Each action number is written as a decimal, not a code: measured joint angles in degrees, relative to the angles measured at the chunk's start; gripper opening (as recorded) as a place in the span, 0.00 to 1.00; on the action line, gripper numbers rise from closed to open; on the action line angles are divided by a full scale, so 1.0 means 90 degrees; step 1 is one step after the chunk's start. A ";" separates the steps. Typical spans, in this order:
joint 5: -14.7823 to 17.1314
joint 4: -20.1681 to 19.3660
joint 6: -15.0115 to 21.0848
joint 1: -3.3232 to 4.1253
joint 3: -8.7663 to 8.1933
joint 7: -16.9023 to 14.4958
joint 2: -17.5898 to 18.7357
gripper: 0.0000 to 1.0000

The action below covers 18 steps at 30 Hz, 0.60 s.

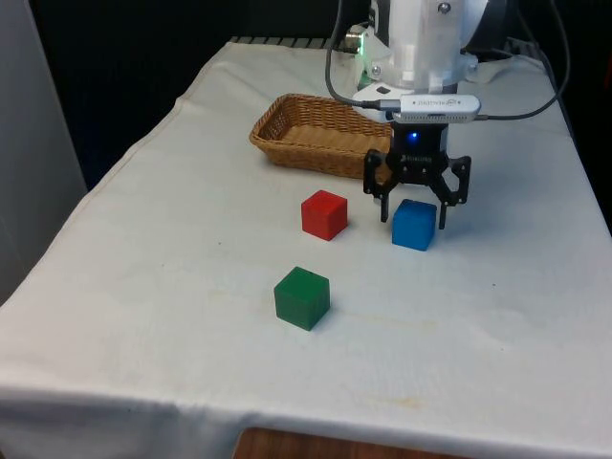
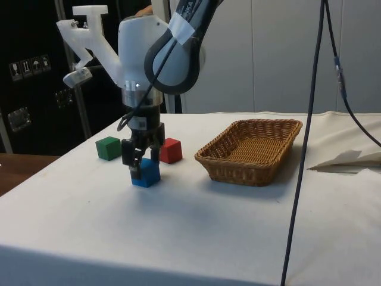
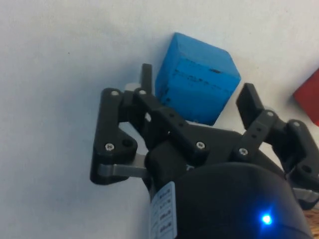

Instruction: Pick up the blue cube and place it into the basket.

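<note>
The blue cube should go into the wicker basket (image 1: 316, 135), so the robot's gripper next needs to grab the two opposite sides of the blue cube (image 1: 414, 226).
The blue cube (image 1: 414, 226) (image 2: 146, 174) (image 3: 197, 78) rests on the white cloth, on the front view's right of the red cube. My gripper (image 1: 416, 207) (image 2: 140, 164) (image 3: 195, 87) is open and low over it, one finger on each side, with small gaps to the cube's faces. The fingertips reach down to about the cube's upper half. The wicker basket (image 1: 316, 135) (image 2: 253, 150) stands beyond the cubes, nearer the robot's base, and has nothing in it.
A red cube (image 1: 324, 214) (image 2: 171, 150) (image 3: 309, 97) sits close beside the blue one. A green cube (image 1: 302, 297) (image 2: 108, 148) lies nearer the table's front edge. Black cables (image 2: 309, 131) hang from the arm near the basket.
</note>
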 measured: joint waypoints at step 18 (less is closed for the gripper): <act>0.0000 0.0000 -0.0006 0.0000 0.0000 -0.0006 0.0000 0.02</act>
